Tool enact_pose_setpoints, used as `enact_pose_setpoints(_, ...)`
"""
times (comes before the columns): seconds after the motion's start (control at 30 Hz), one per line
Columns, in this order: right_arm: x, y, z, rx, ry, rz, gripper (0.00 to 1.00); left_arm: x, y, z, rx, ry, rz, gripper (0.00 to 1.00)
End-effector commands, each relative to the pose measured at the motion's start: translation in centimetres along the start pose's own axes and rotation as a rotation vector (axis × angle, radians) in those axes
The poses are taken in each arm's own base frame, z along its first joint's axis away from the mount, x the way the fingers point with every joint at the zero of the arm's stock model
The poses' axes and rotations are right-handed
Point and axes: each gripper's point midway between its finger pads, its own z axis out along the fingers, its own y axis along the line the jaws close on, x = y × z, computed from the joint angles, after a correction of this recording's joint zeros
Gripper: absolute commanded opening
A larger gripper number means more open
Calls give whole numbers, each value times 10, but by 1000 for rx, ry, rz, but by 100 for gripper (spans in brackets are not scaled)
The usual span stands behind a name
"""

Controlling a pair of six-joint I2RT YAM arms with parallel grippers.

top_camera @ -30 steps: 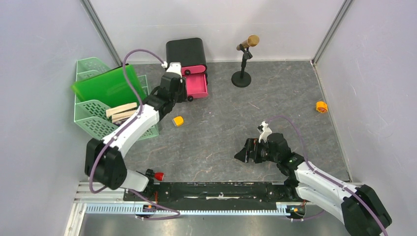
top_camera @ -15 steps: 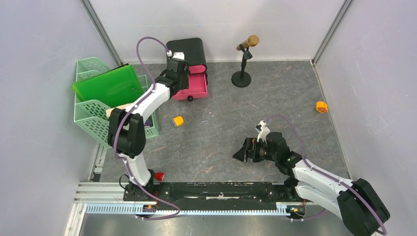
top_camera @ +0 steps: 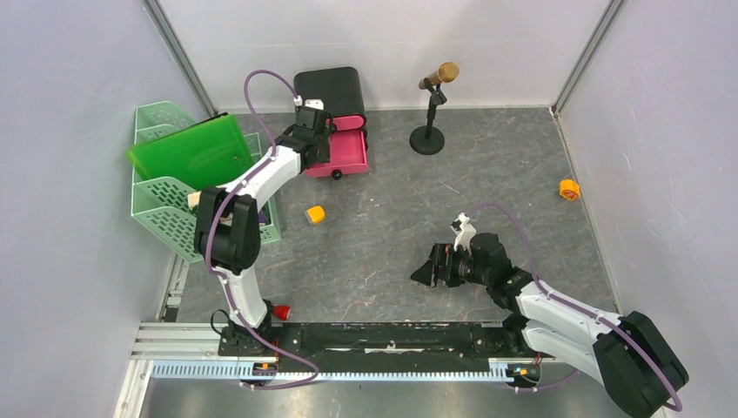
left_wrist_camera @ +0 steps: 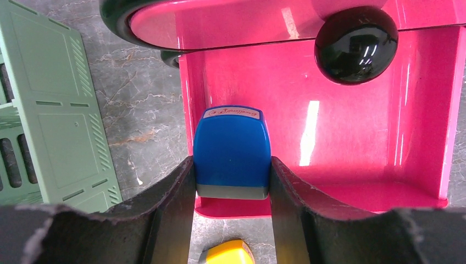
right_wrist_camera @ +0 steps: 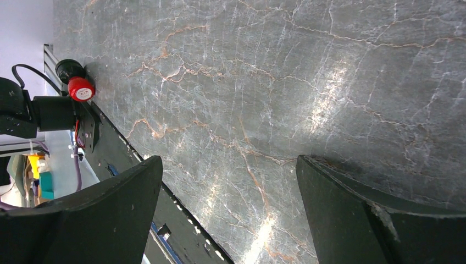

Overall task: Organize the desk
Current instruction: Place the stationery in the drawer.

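Note:
My left gripper opens now, since the blue block hangs over the pink drawer's bottom, inside the drawer's sides, and would land there.
The desk (top_camera: pixel 487 187) is a dark-grey marbled surface. My left gripper (top_camera: pixel 315 150) reaches over the open pink drawer (top_camera: pixel 344 157) of the black drawer box (top_camera: pixel 331 91). In the left wrist view the gripper (left_wrist_camera: pixel 232 181) is shut on a blue block with a grey base (left_wrist_camera: pixel 232 151), held above the pink drawer (left_wrist_camera: pixel 351 137). A small yellow block (top_camera: pixel 315 213) lies on the desk; it also shows in the left wrist view (left_wrist_camera: pixel 229 253). My right gripper (top_camera: pixel 426 272) is open and empty, low over bare desk (right_wrist_camera: pixel 264 82).
A mint-green tiered tray (top_camera: pixel 170 196) with a green board (top_camera: pixel 191 152) stands at the left. A microphone on a stand (top_camera: pixel 431 104) is at the back. An orange block (top_camera: pixel 568 189) lies far right. A red button (top_camera: pixel 281 311) sits by the front rail.
My left arm has stretched back from beside the tray to over the open pink drawer, carrying the blue block. The right gripper has shifted slightly left.

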Motion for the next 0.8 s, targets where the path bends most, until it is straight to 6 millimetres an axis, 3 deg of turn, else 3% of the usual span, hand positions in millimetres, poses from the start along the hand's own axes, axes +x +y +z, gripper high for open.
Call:
enact_pose_setpoints(0.0, 8, -8, -1, 33, 34, 9, 98, -12, -2, -2, 12, -30, -12, 21)
enact_pose_setpoints(0.1, 8, -7, -1, 32, 34, 8, 98, -15, -6, -4, 37, -34, -17, 45)
enact_pose_setpoints(0.3, 8, -8, -1, 31, 33, 9, 98, -20, -11, -7, 74, -42, -26, 67)
enact_pose_setpoints(0.57, 9, -9, -1, 35, 35, 12, 98, -28, -9, -18, 87, -64, -36, 85)
enact_pose_setpoints(0.77, 9, -8, -1, 32, 34, 11, 98, -42, -12, -45, 138, -101, -66, 91)
